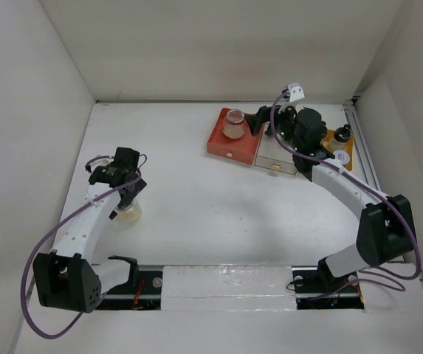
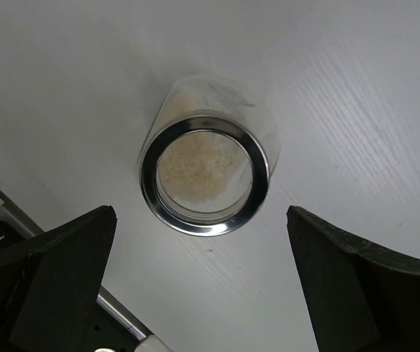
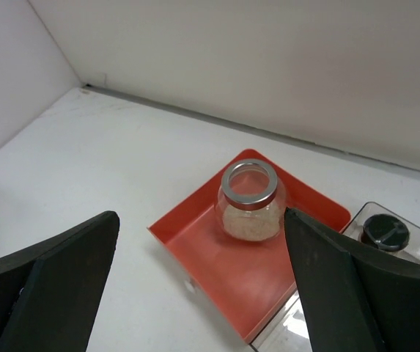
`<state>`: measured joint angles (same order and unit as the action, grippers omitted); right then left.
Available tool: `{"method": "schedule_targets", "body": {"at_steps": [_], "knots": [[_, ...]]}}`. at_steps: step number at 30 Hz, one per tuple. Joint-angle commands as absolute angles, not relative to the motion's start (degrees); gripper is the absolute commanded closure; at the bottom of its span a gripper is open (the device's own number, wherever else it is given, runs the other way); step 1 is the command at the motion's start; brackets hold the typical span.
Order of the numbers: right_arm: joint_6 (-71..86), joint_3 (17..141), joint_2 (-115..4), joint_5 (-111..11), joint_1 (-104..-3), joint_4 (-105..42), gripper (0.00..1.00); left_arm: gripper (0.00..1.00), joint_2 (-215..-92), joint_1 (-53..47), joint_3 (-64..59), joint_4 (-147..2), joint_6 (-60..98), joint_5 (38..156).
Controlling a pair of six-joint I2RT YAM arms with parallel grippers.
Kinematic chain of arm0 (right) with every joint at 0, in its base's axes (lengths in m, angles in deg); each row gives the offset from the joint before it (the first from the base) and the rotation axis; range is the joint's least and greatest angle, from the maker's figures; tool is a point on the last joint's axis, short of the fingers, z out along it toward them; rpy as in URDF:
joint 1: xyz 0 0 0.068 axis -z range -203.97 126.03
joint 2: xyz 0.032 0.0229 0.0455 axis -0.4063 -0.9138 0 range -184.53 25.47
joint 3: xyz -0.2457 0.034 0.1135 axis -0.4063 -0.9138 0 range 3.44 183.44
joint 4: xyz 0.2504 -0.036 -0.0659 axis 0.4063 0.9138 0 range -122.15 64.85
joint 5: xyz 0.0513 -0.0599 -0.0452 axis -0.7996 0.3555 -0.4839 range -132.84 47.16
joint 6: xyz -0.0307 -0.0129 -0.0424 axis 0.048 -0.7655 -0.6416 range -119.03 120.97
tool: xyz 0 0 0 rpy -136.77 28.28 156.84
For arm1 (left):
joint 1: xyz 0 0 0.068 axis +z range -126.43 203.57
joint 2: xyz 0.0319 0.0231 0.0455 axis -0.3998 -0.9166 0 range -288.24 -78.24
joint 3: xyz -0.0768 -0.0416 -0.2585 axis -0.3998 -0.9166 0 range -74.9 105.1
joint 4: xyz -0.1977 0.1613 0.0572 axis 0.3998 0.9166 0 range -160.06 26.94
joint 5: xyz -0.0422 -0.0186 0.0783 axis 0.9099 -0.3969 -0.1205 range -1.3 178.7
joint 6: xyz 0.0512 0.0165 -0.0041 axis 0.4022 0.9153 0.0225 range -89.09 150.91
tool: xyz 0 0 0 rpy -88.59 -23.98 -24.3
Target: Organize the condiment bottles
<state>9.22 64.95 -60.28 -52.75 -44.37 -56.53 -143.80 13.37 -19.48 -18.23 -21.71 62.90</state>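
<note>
Next, my left gripper grabs the clear jar by its silver rim (image 1: pixel 127 207) from above, so the jar's base stays free to set upright in the clear tray.
A round clear jar (image 2: pixel 204 172) with a silver rim and beige contents stands on the white table at the left; it also shows in the top view (image 1: pixel 129 213). My left gripper (image 2: pixel 199 242) (image 1: pixel 126 195) hangs just above it, open and empty, with a finger on each side. A second, similar jar (image 1: pixel 234 124) (image 3: pixel 248 202) stands in the red tray (image 1: pixel 222 146) (image 3: pixel 210 257). My right gripper (image 1: pixel 261 120) (image 3: pixel 201 220) is open and empty, above the trays and to the right of that jar. A black-lidded jar (image 3: pixel 385 232) sits in the clear tray.
The clear tray (image 1: pixel 274 161) and the yellow tray (image 1: pixel 345 146) stand in a row right of the red one. The yellow tray holds a black-lidded jar (image 1: pixel 342 133) and a white-lidded jar (image 1: pixel 339 156). White walls enclose the table on three sides.
</note>
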Motion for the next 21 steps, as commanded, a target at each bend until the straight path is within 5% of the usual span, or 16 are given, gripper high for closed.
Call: {"method": "schedule_targets", "body": {"at_steps": [1,12,18,21], "knots": [[10.3,64.5,-57.5,-55.7,-44.1,-60.1,0.01,0.0,-144.3,14.4,-21.7,-18.4,-24.0,63.2],[10.8,64.5,-57.6,-57.3,-43.6,-60.6,0.01,0.0,-148.7,18.4,-22.2,-23.6,-21.8,60.0],[10.8,64.5,-60.1,-57.3,-43.6,-60.6,0.01,0.19,-147.3,20.1,-24.2,-27.6,-18.2,60.7],[10.8,65.0,-60.8,-57.3,-43.6,-60.6,0.01,0.37,-146.8,20.1,-24.2,-28.2,-17.4,61.4]]}}
